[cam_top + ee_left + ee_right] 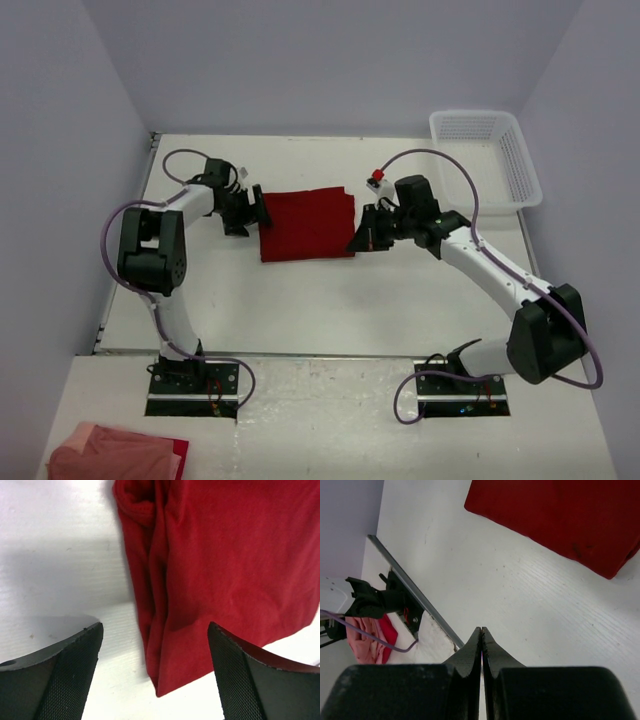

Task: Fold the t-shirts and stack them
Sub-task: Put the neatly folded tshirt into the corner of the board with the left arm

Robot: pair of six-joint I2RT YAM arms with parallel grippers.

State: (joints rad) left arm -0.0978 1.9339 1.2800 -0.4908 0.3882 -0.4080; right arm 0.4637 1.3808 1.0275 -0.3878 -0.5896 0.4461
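Observation:
I will next grab the deep red t-shirt by its layered side edge (263, 232) (158, 626) with my left gripper, to drag it still folded for stacking.
A deep red t-shirt (305, 222) lies folded into a rectangle in the middle of the white table (330, 300). My left gripper (250, 210) is at its left edge and stands open. In the left wrist view the shirt's (225, 555) layered edge and lower corner lie between the open fingers of the left gripper (155, 630), with nothing gripped. My right gripper (362, 238) is shut and empty just off the shirt's lower right corner. In the right wrist view its tips (481, 630) are pressed together over bare table, apart from the shirt (560, 515).
A white mesh basket (490, 160) stands at the back right corner. A heap of pink and red cloth (110, 455) lies on the near ledge left of the left arm's base, also visible as cloth (370, 640) in the right wrist view. Walls enclose the table.

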